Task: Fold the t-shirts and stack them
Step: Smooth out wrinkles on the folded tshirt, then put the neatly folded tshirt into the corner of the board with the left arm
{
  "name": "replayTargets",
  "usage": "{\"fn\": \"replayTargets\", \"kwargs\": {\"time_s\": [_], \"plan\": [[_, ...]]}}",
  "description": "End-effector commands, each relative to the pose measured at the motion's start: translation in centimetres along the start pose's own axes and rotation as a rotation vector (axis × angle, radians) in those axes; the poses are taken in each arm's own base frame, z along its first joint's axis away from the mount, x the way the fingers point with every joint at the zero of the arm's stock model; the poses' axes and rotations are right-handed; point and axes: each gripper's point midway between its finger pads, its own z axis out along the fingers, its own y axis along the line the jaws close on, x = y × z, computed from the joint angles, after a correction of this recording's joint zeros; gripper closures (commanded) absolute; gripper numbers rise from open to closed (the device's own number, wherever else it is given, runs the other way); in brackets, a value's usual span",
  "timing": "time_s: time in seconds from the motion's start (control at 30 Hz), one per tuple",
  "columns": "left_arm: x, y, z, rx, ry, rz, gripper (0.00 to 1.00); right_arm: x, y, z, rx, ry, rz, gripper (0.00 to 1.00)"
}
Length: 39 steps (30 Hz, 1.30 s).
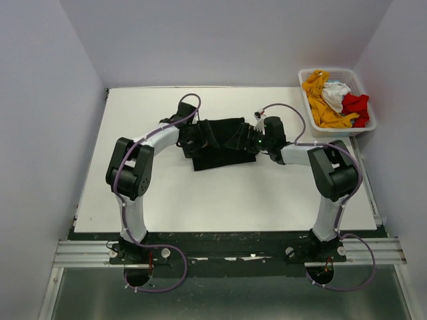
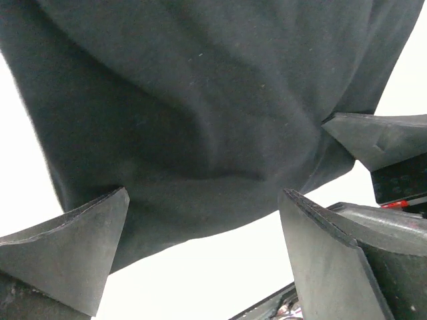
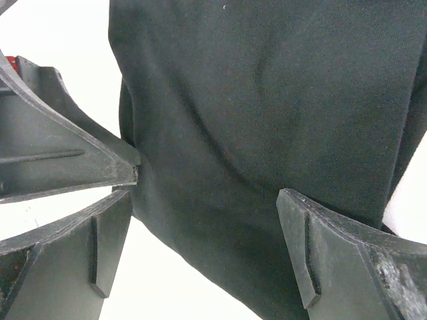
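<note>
Next, my left gripper grabs the folded black t-shirt's edge beneath it and leaves the t-shirt's body flat to slide aside for stacking.
A large black t-shirt (image 1: 220, 143) lies partly folded on the middle of the white table. My left gripper (image 1: 197, 139) is low over its left part, my right gripper (image 1: 249, 141) over its right part. In the left wrist view the left gripper (image 2: 203, 195) is open, with the black shirt's (image 2: 200, 100) edge between the wide-apart fingers (image 2: 67, 253). In the right wrist view the right gripper (image 3: 205, 197) is open astride the black cloth (image 3: 267, 100). Orange-yellow (image 1: 320, 103), white (image 1: 335, 91) and red (image 1: 355, 105) shirts lie crumpled in the basket.
A white plastic slatted basket (image 1: 337, 71) stands at the table's back right corner. The other gripper's finger shows at the right of the left wrist view (image 2: 380, 137) and at the left of the right wrist view (image 3: 60, 153). Grey walls close in the table.
</note>
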Motion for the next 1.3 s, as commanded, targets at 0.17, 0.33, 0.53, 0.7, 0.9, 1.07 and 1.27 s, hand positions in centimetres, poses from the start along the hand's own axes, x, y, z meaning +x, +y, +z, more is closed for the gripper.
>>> {"fn": "replayTargets", "kwargs": {"time_s": [0.17, 0.33, 0.53, 0.7, 0.9, 1.07, 1.27], "plan": [[-0.9, 1.8, -4.3, -0.156, -0.147, 0.093, 0.01, 0.6, 0.5, -3.9, 0.067, 0.01, -0.034, 0.0], [-2.8, 2.8, -2.6, -0.149, -0.116, 0.031, 0.03, 0.8, 1.8, -5.8, 0.041, -0.007, -0.056, 0.0], [-1.6, 2.3, 0.1, -0.091, 0.022, -0.004, 0.21, 0.1, 3.0, -7.5, 0.033, -0.049, -0.071, 0.0], [-1.2, 2.1, 0.9, -0.078, 0.031, -0.022, 0.5, 0.0, 3.6, -8.2, 0.021, -0.06, -0.073, 0.0], [-2.5, 3.8, 0.4, -0.254, -0.004, 0.008, 1.0, 0.0, 5.0, -9.1, -0.026, -0.062, -0.085, 0.0], [-4.9, 7.2, -2.3, -0.509, -0.083, 0.077, 1.0, -0.7, 4.9, -10.3, 0.016, -0.107, -0.108, 0.0], [-9.2, 6.0, -5.0, -0.535, -0.148, 0.179, 1.0, -1.2, 5.2, -10.9, 0.031, -0.12, -0.125, 0.0]]}}
